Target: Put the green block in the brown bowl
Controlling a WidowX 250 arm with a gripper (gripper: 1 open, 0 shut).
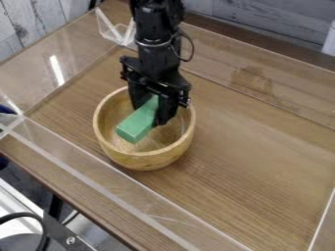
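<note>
The green block's lower end sits inside the brown bowl's rim (102, 110), low in the bowl's hollow. It is time for my gripper to open now.
The brown bowl (147, 157) stands on the wooden table, left of the middle. My gripper (153, 111) hangs straight down over the bowl, its black fingers reaching inside the rim. It is shut on the upper end of the green block (132, 126). The block is tilted, and its lower end points down-left into the bowl's hollow, close to the inner wall. Whether that lower end touches the wood I cannot tell. The arm hides the bowl's far rim.
Clear plastic walls (78, 175) fence the table on the near and left sides. Bare wooden tabletop (256, 147) stretches to the right of the bowl. A dark cable (39, 235) lies outside the wall at the lower left.
</note>
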